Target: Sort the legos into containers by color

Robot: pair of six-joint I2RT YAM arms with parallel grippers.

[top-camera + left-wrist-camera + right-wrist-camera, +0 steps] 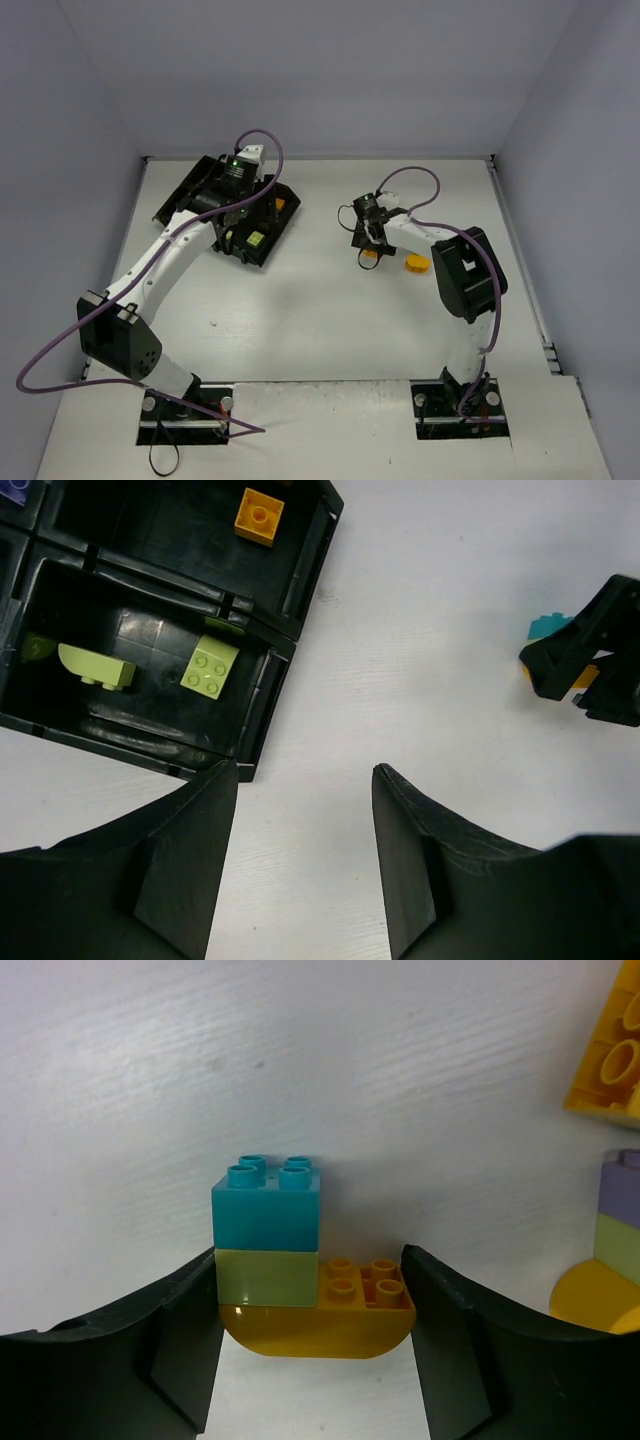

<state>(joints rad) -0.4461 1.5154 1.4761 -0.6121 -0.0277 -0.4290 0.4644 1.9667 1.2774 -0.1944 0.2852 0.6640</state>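
I need to grab only the teal lego by its sides with my left gripper next, and leave the yellow-green lego free.
The black tray (190, 190) lies at the far left. In the left wrist view its near compartment (262, 695) holds two yellow-green legos (210, 667) and the one behind holds an orange lego (258, 516). A purple lego (14, 489) shows at the corner. My left gripper (305, 780) is open and empty above the table beside the tray's corner; it also shows in the top view (243, 215). My right gripper (310, 1290) is shut on a stack of legos (300, 1300): teal on yellow-green on a curved orange base. It also shows in the top view (368, 243).
Right of the held stack lie an orange lego (612, 1060) and a second stack (620, 1250) of purple on yellow-green on orange. In the top view an orange piece (416, 263) lies right of the right gripper. Grey walls enclose the white table (320, 320).
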